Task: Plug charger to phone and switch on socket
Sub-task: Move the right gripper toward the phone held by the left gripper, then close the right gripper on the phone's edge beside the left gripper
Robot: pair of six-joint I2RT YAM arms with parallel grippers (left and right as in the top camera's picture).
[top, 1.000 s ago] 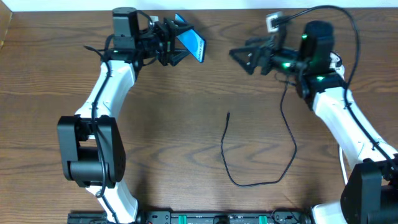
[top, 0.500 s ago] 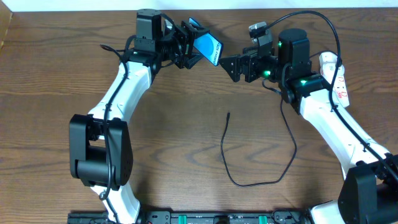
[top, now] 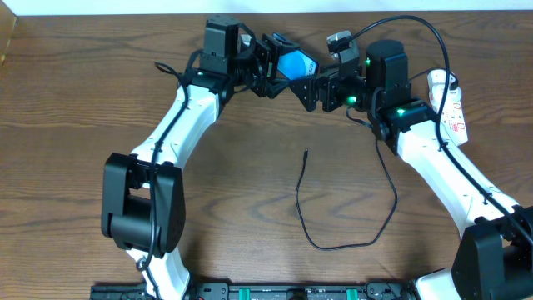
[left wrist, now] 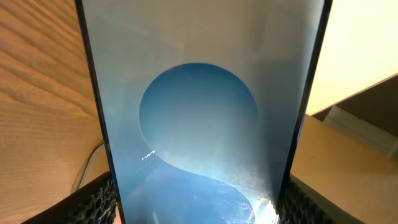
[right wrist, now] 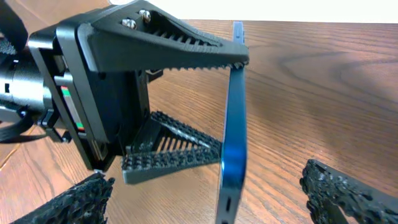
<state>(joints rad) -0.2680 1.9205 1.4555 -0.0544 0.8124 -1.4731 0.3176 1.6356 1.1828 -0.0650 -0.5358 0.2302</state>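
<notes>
The phone's loose end (top: 308,67) (right wrist: 231,176) needs to be grabbed next by the robot's right gripper, across its flat front and back, so the phone's opposite end is left for the left gripper to re-grip.
My left gripper (top: 279,73) is shut on the phone (top: 294,64), a blue-screened smartphone held tilted above the table at the back centre. The phone fills the left wrist view (left wrist: 199,124) between the two fingers. My right gripper (top: 310,86) is open, its fingers on either side of the phone's free end; in the right wrist view the phone's blue edge (right wrist: 233,143) stands between the open fingers (right wrist: 214,199). The charger's black cable (top: 346,242) loops on the table, plug tip (top: 306,152) at centre. The socket (top: 448,100), a white strip with red markings, lies at the far right.
The charger cable runs up under my right arm (top: 433,158). My left arm (top: 179,125) stretches across the back left. A pale wall edge (top: 83,7) borders the table's far side.
My left gripper has carried the phone to the right. My right gripper has moved left toward it, so the two now meet at the phone. The cable has not moved.
</notes>
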